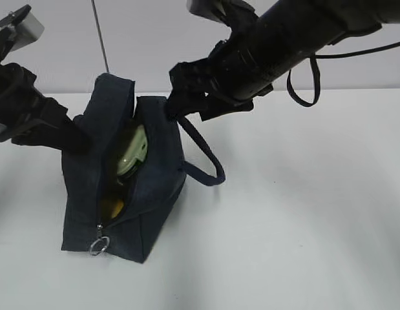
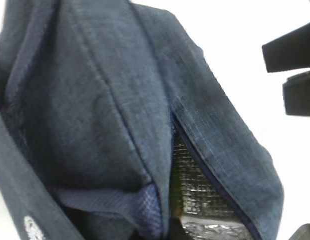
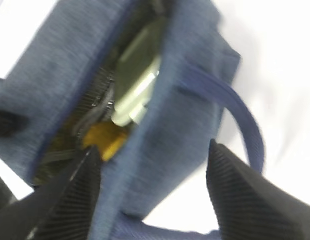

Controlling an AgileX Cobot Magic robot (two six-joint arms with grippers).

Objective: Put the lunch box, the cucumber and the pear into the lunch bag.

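Note:
My right gripper pinches the lunch bag by its handle-side top edge [image 1: 156, 99] next, since that edge stands up while the looped handle [image 1: 209, 155] hangs slack.
The navy lunch bag [image 1: 151, 194] stands open at the left middle of the white table. Inside it, the lunch box [image 1: 132, 154] with its pale green lid leans on edge, and the yellow pear [image 1: 111, 206] lies below it. Both show in the right wrist view: lunch box [image 3: 137, 75], pear [image 3: 105, 139]. The cucumber is not visible. My left gripper [image 1: 75, 139] pinches the bag's left wall; its fingers are buried in fabric [image 2: 104, 115], with foil lining [image 2: 200, 200] beside it. My right gripper [image 3: 152, 197] is open, straddling the bag's right wall [image 3: 170, 135].
The bag's looped handle [image 1: 209, 165] hangs off its right side onto the table. The zipper's metal ring pull [image 1: 99, 245] sits at the near end. A black cable loop [image 1: 303, 87] dangles from the right arm. White table [image 1: 303, 213] extends to the right.

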